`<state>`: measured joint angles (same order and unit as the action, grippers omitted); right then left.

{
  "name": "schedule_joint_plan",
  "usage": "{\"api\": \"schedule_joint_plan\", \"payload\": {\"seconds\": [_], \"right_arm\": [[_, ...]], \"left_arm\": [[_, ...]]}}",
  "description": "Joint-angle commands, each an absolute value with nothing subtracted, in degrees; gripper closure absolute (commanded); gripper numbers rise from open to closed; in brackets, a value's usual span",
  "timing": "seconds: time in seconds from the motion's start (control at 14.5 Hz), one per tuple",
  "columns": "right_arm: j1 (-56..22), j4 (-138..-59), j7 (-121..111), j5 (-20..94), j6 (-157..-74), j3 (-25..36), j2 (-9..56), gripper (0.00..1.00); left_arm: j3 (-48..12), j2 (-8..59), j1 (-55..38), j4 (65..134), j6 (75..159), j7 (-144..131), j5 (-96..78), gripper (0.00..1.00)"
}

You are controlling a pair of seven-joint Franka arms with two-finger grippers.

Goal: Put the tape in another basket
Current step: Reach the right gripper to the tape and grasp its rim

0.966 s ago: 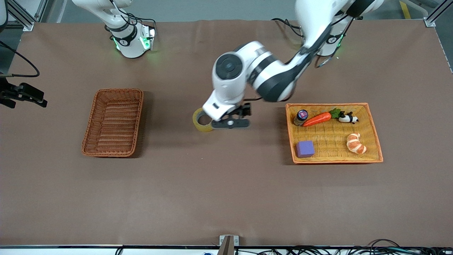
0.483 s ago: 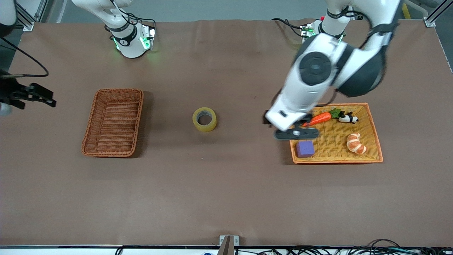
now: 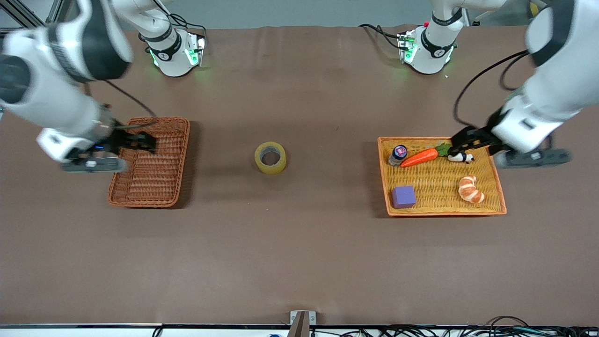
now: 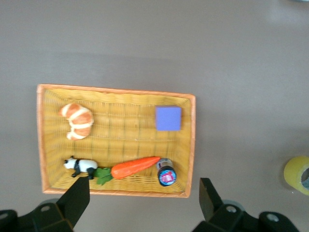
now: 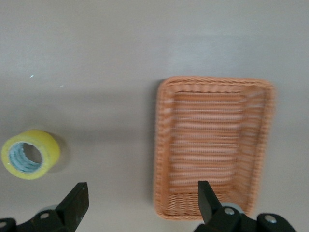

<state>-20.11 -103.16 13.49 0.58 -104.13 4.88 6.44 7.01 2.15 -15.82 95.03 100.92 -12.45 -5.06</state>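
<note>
My right gripper is going to grab the yellow tape roll next by its ring wall [image 3: 280, 159] [image 5: 49, 150], to move the tape roll into another basket.
The tape [image 3: 270, 157], a yellowish roll with a grey core, lies flat on the table midway between the two containers, held by nothing. It also shows in the right wrist view [image 5: 30, 154] and at the edge of the left wrist view [image 4: 298, 175]. The reddish-brown basket [image 3: 184, 146] stands empty toward the right arm's end; it also shows in the right wrist view [image 5: 161, 145]. My right gripper [image 3: 144, 142] is open and empty over the basket's edge [image 5: 142, 203]. My left gripper [image 3: 458, 142] is open and empty over the orange-yellow tray [image 4: 143, 203].
The shallow orange-yellow tray [image 3: 435, 185] toward the left arm's end holds a carrot [image 3: 419, 157], a small jar [image 3: 398, 153], a panda toy [image 3: 461, 156], a croissant [image 3: 471, 189] and a purple cube [image 3: 403, 196]. Brown cloth covers the table.
My left gripper drew away from the tape and swung over the tray. My right gripper came in from the table's edge to over the basket. The tape stayed put.
</note>
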Motion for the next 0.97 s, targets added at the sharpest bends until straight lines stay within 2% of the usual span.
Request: {"api": "schedule_joint_plan", "payload": {"seconds": [0.0,0.34,0.48,0.76,0.9], "right_arm": [[-23.2,-104.24,19.92,0.79,-109.32,1.87,10.53,0.0],[-23.64,-104.68,34.08,0.53,-121.88,-7.81,21.16,0.0],[-24.17,-104.94,36.2,0.18,-125.49,-9.75,24.16,0.0],[-26.28,-114.32,36.12,0.0,-138.13,-10.37,25.31,0.0],[-26.63,-116.27,36.12,-0.09,-140.44,-11.07,26.19,0.0]], "left_arm": [[6.94,-2.62,-13.98,99.13,101.51,-10.13,-3.96,0.0],[6.68,-5.8,-11.95,100.29,98.89,-2.46,0.25,0.0],[6.24,-6.68,-11.69,100.11,97.91,-2.46,0.35,0.0],[-5.51,-7.82,-1.61,101.16,96.77,-2.72,0.18,0.0],[-7.99,-7.65,0.35,101.51,97.12,-3.25,0.18,0.0]]}}
